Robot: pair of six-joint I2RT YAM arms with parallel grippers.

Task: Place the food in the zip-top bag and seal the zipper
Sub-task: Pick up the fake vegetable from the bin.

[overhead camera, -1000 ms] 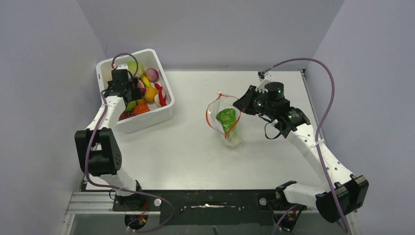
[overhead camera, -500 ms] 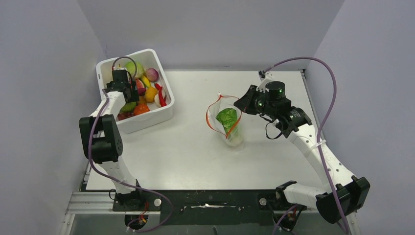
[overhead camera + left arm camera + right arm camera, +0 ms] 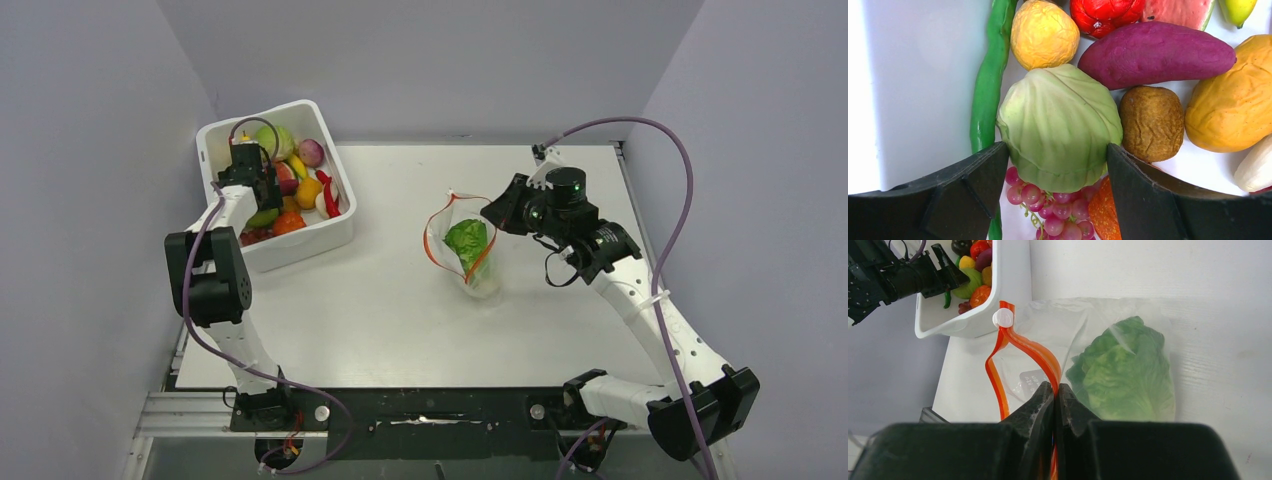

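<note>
My left gripper's fingers are down on either side of the cabbage (image 3: pixel 262 217) (image 3: pixel 1060 127) and closing would catch it, so it is now time to close on it.
The clear zip-top bag (image 3: pixel 470 262) stands open mid-table with green lettuce (image 3: pixel 466 240) inside; both also show in the right wrist view, bag (image 3: pixel 1058 330), lettuce (image 3: pixel 1125 375). My right gripper (image 3: pixel 1055 390) is shut on the bag's red-orange zipper strip (image 3: pixel 1030 351), whose white slider (image 3: pixel 1003 318) sits at its far end. My left gripper (image 3: pixel 1057 165) is open inside the white tub (image 3: pixel 300 244), its jaws on either side of a pale green cabbage (image 3: pixel 1060 127). Around the cabbage lie a purple sweet potato (image 3: pixel 1153 52), brown potato (image 3: pixel 1152 122), yellow fruits (image 3: pixel 1043 32), grapes (image 3: pixel 1048 200) and a green bean (image 3: pixel 988 80).
The tub stands at the table's back left against the wall. Grey walls close in the left, back and right sides. The right arm's purple cable (image 3: pixel 660 170) loops above the table's right side.
My left gripper has moved lower into the tub, over the cabbage. My right gripper has shifted slightly right with the bag's strip held.
</note>
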